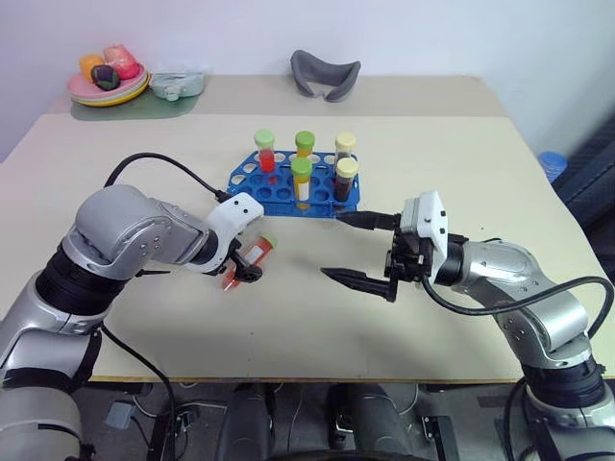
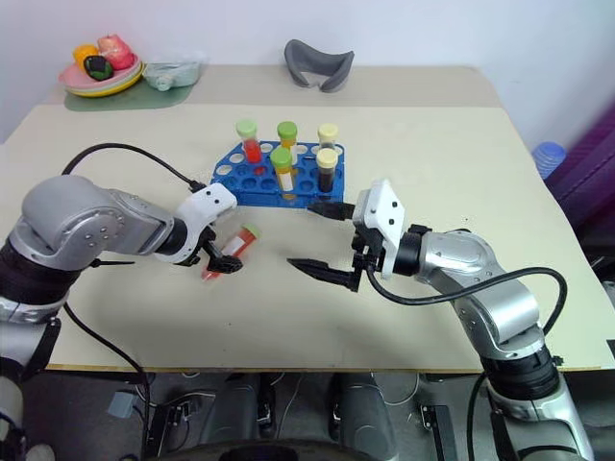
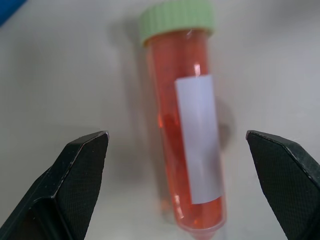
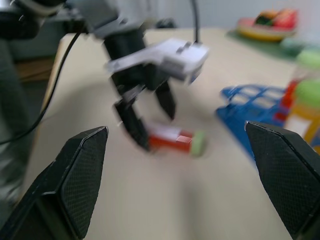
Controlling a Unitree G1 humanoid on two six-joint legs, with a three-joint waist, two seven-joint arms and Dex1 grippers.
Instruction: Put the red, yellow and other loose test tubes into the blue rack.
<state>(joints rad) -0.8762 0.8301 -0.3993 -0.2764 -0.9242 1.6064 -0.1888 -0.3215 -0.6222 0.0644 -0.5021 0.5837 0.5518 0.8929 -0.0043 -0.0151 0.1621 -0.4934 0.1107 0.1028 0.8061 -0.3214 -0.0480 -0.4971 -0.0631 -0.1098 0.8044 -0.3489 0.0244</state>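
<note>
Next, my left gripper grabs the red test tube by its labelled body point(image 1: 254, 255), to stand the tube upright in the blue rack point(image 1: 259, 187).
A red test tube point(image 1: 258, 254) with a pale green cap lies loose on the table in front of the blue rack point(image 1: 259, 187). My left gripper point(image 1: 245, 267) points down over it, open, one finger on each side of the tube point(image 3: 190, 150) and clear of it. The rack holds several upright capped tubes, among them a red one point(image 1: 265, 154) and a yellow one point(image 1: 302, 181). To the right of the loose tube my right gripper point(image 1: 332, 246) hangs above the table, open and empty, pointing left toward the left gripper.
At the back left stand a plate of toy fruit point(image 1: 108, 82) and a small clear container point(image 1: 176, 84). A grey curved object point(image 1: 325, 75) lies at the back middle. A blue thing point(image 1: 553, 163) shows beyond the table's right edge.
</note>
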